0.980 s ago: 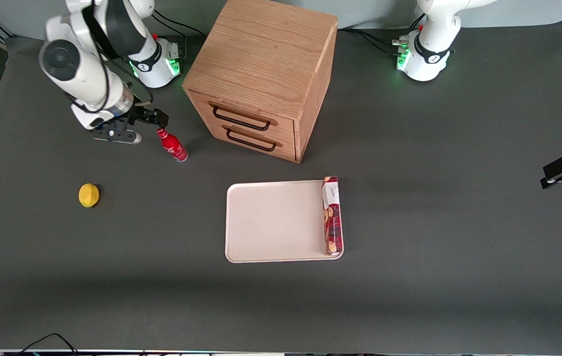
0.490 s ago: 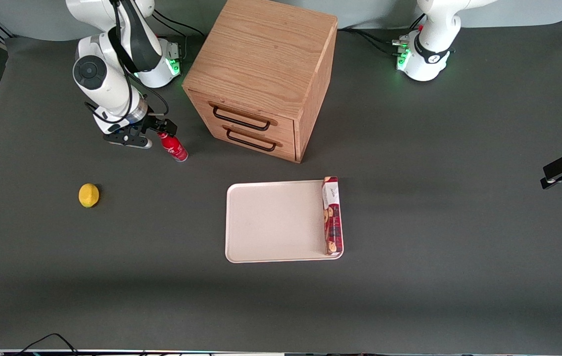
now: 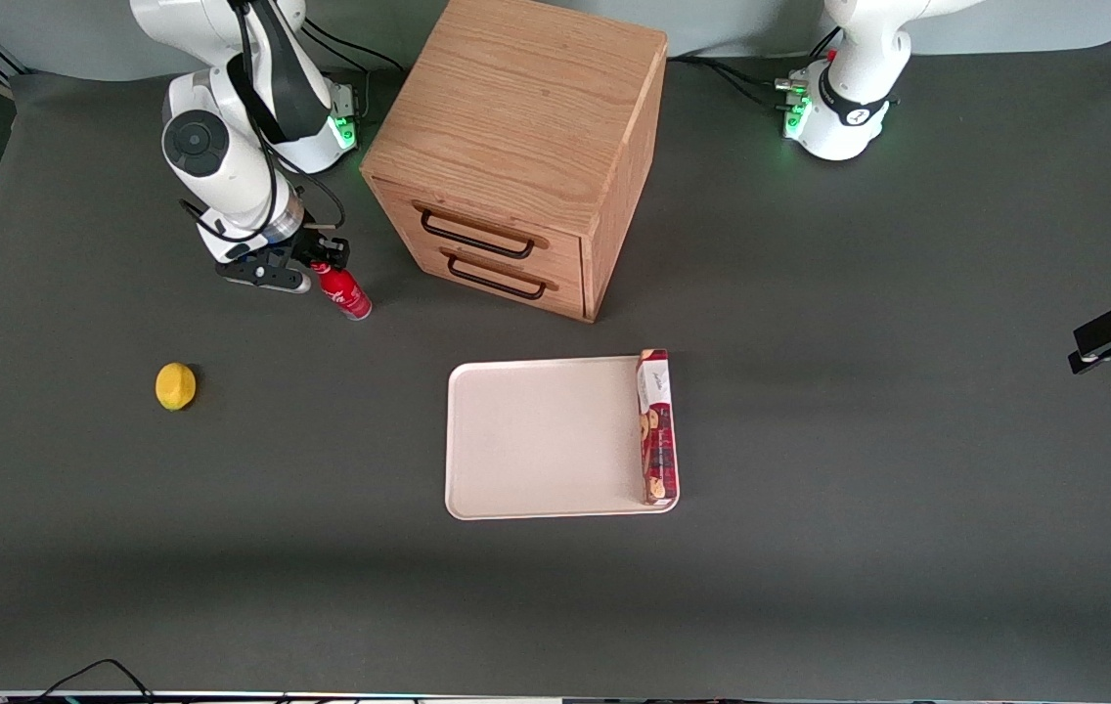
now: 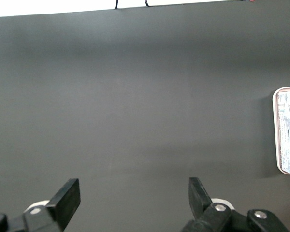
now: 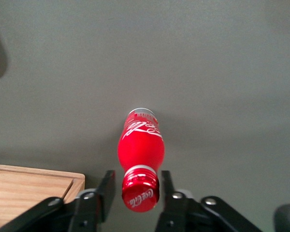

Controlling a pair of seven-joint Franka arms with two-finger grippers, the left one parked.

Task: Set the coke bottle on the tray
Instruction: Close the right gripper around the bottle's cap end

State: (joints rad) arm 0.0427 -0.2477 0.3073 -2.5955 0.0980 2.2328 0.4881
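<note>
My gripper is to grab the coke bottle by its red cap (image 3: 322, 268) next. Then it can place the bottle on the tray (image 3: 536, 440).
The coke bottle (image 3: 346, 294) stands upright on the dark table in front of the wooden cabinet's corner, toward the working arm's end. It is slim and red, with white script. In the right wrist view the coke bottle (image 5: 141, 145) shows its red cap between my two fingers. My gripper (image 3: 318, 264) is open, with a finger on each side of the cap and a small gap on both sides. The same straddle shows for the gripper (image 5: 138, 186) in the wrist view. The cream tray (image 3: 536, 440) lies flat nearer the front camera, mid-table.
A long red biscuit box (image 3: 655, 426) lies along one edge of the tray. A yellow lemon (image 3: 175, 386) sits on the table nearer the front camera than my gripper. The wooden two-drawer cabinet (image 3: 516, 147) stands close beside the bottle.
My arm has swung in and come down toward the bottle. The fingers, earlier higher than the cap, now straddle it. The bottle has not moved.
</note>
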